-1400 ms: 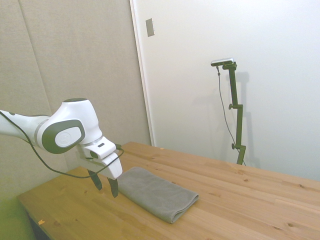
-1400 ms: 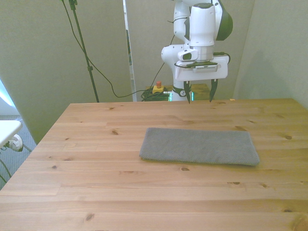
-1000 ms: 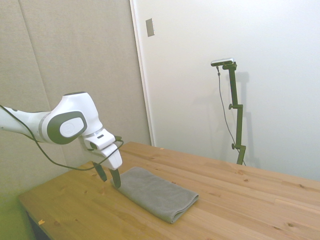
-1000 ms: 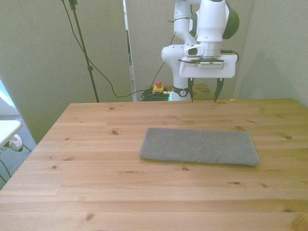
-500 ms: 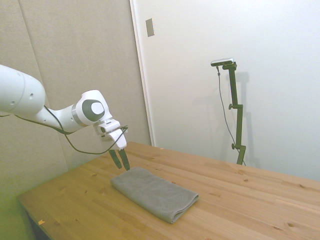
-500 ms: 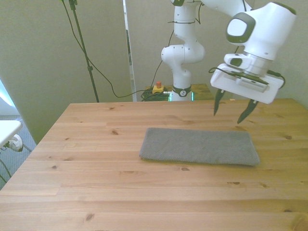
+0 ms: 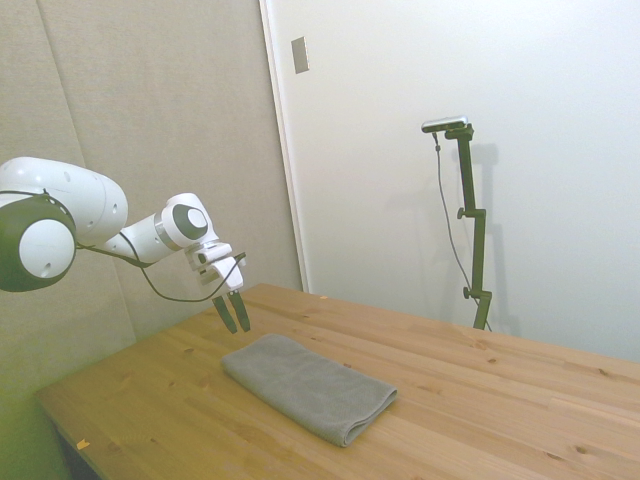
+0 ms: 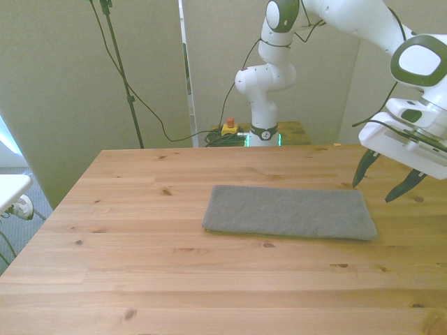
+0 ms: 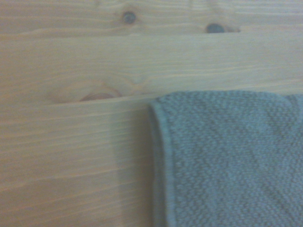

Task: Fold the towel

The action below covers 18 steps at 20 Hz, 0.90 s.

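My gripper pinches the folded towel by its hemmed end [image 8: 364, 206] next, where the layered edge stands up.
The grey towel [image 8: 290, 212] lies flat on the wooden table as a folded rectangle, its long side running across the front view; it also shows in the side view as the towel [image 7: 308, 386]. My gripper [image 8: 382, 184] hangs open just above the table, past the towel's end on the front view's right, holding nothing. In the side view the gripper [image 7: 233, 314] sits a little above and behind the towel's far-left end. The wrist view shows a corner of the towel [image 9: 227, 161] with its hemmed edge on bare wood.
The wooden table [image 8: 140, 230] stretches wide on the front view's left of the towel. A cable hangs along the wall behind the table, and the robot's base [image 8: 262, 91] stands beyond the far edge.
The arm has swung from behind the towel's middle toward the front view's right and lowered, so the open gripper now hangs beside the towel's end. The towel has not moved.
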### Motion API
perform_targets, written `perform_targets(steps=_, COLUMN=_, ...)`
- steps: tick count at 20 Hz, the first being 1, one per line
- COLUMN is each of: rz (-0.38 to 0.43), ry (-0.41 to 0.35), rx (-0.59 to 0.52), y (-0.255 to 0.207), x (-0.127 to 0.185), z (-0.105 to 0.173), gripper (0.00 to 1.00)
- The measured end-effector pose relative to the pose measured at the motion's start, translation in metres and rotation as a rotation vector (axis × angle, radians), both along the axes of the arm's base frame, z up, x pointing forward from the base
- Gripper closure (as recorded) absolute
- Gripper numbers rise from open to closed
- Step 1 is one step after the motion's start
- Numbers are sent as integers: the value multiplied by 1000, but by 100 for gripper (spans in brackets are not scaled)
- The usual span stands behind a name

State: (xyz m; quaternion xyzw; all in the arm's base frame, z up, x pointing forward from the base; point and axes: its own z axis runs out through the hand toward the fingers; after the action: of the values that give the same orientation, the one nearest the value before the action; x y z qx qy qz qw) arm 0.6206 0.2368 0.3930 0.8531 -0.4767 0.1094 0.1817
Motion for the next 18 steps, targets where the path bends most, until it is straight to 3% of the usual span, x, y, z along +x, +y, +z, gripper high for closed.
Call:
perform_targets(steps=7, rz=17, ry=1, rx=-122, y=21, x=2, z=-46, gripper=0)
perform_targets(steps=10, rz=14, ry=20, rx=-178, y=18, x=0, z=-50, gripper=0)
perform_targets(steps=11, rz=9, ry=29, rx=-199, y=14, x=-1, z=-51, gripper=100)
perform_targets(steps=18, rz=-13, ry=62, rx=-314, y=-14, x=2, z=-62, gripper=100)
